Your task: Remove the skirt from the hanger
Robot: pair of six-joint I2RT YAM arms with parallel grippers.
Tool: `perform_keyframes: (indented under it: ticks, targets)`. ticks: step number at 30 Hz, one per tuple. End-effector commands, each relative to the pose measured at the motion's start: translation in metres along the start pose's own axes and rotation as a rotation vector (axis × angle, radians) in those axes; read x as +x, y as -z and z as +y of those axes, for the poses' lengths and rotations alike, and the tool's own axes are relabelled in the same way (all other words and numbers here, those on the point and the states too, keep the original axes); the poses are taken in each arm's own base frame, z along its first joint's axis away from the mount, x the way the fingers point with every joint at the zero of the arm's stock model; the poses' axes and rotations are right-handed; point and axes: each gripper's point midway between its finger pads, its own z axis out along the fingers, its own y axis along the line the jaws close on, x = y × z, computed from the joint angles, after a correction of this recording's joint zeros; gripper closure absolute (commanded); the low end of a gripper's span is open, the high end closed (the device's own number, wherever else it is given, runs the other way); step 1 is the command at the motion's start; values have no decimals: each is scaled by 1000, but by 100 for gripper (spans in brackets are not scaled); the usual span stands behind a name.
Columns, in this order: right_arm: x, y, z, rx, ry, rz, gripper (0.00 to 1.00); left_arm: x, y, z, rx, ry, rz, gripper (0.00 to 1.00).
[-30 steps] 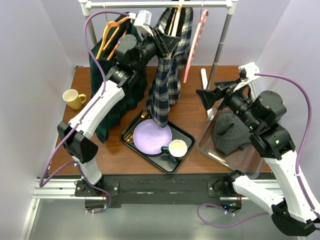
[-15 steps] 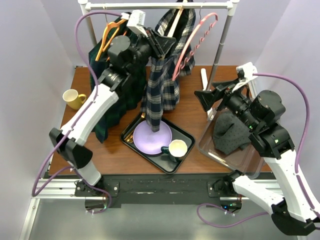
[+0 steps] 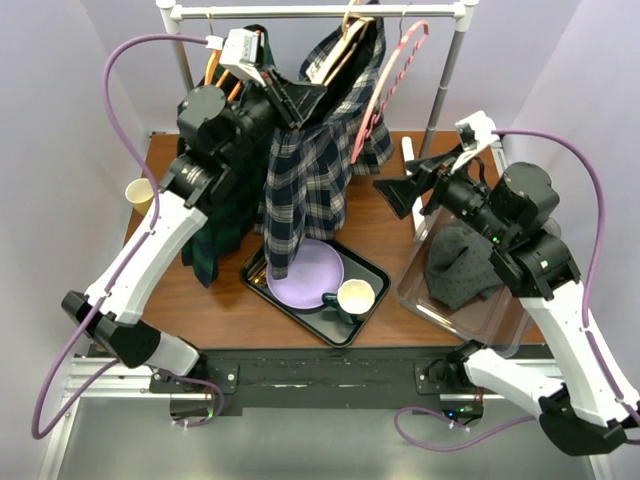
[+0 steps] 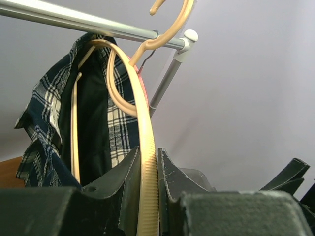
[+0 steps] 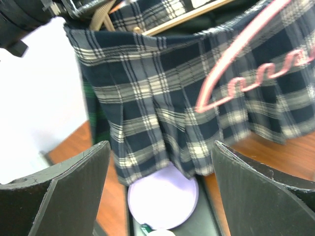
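Observation:
Next, my right gripper pinches the skirt's near-side cloth below its open edge (image 3: 312, 146), apart from the tan hanger (image 3: 342, 48), to remove the skirt.
A navy and white plaid skirt (image 3: 310, 180) hangs from a tan hanger (image 3: 342, 48) under the rack rail (image 3: 320, 10). My left gripper (image 3: 300, 100) is shut on the hanger's ribbed arm, holding it high and tilted. In the left wrist view the tan hanger (image 4: 142, 123) runs between the fingers of that gripper (image 4: 147, 157), and its hook curls up by the rail (image 4: 74, 19). My right gripper (image 3: 400, 190) stands open just right of the skirt, apart from it. The right wrist view shows the skirt (image 5: 167, 108) ahead of its wide jaws (image 5: 160, 191).
An empty pink hanger (image 3: 395, 70) swings beside the skirt. A dark green garment (image 3: 215, 200) hangs at the left. Below sits a black tray (image 3: 375, 272) with a purple plate (image 3: 305, 275) and cup (image 3: 355, 297). A yellow mug (image 3: 137, 193) stands left; a clear bin (image 3: 415, 290) right.
My left arm has pulled the hanger up and leftwards, so the skirt has swung left and spread out. The pink hanger has swung out. The right gripper has edged towards the skirt.

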Motion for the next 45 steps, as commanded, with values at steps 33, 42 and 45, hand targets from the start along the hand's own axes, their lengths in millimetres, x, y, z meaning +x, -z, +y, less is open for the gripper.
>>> perform_keyframes:
  ticks: [33,42,45]
  targets:
    - [59,-129,148,84,57,-152,7,-90,91,-35,13,93,-334,100]
    - [92,-148,119,260,218,-152,85,-103,102,-46,31,114,-347,100]
    - [93,-145,115,269,257,-160,100,-106,107,-50,40,118,-348,100]
